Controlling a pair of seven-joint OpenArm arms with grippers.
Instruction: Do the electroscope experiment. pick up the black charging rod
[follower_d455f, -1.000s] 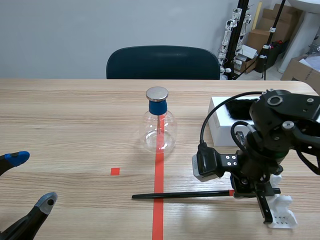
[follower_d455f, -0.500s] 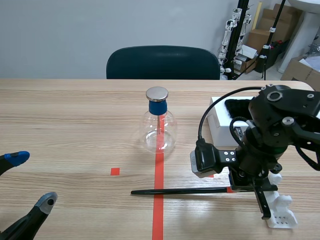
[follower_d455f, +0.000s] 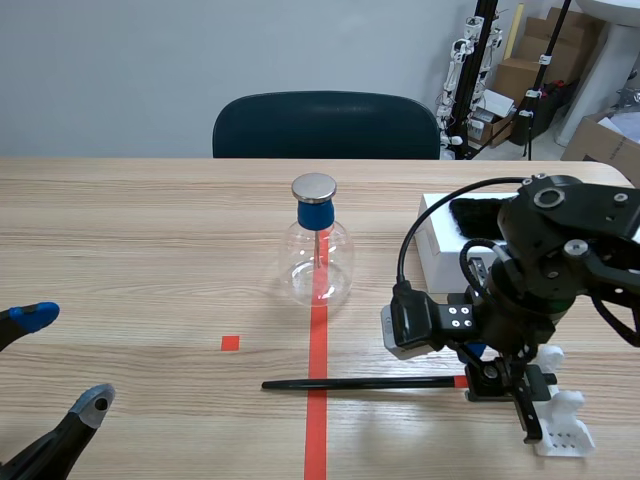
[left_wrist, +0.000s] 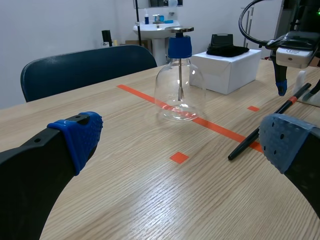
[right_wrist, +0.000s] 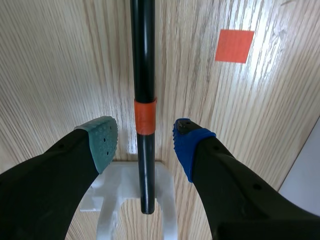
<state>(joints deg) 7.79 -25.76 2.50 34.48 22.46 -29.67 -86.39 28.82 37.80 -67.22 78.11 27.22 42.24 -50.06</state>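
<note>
I will grab the charging rod by its orange ring (follower_d455f: 460, 382) next with my right gripper. This leaves the charging rod's long black body (follower_d455f: 362, 384) free for the electroscope experiment.
The black charging rod (follower_d455f: 360, 382) lies flat on the table, crossing the red tape line; an orange band (right_wrist: 145, 116) rings it near its right end. My right gripper (follower_d455f: 478, 370) hangs over that end, open. In the right wrist view its fingers (right_wrist: 102, 140) flank the rod (right_wrist: 143, 60) at the band with a small gap on each side. The rod's end rests in a white stand (right_wrist: 120, 200). My left gripper (follower_d455f: 62, 360) is open near the front left edge, far from the rod (left_wrist: 265, 127).
A glass electroscope flask (follower_d455f: 318, 260) with a blue neck and metal cap stands on the tape line behind the rod. A white box (follower_d455f: 440, 255) with a black fur cloth (follower_d455f: 480, 213) on it sits behind my right arm. A dark chair (follower_d455f: 325, 125) stands across the table.
My right gripper has shifted slightly over the rod's right end, and the rod has slid a little away from the front edge. The left arm has stayed still.
</note>
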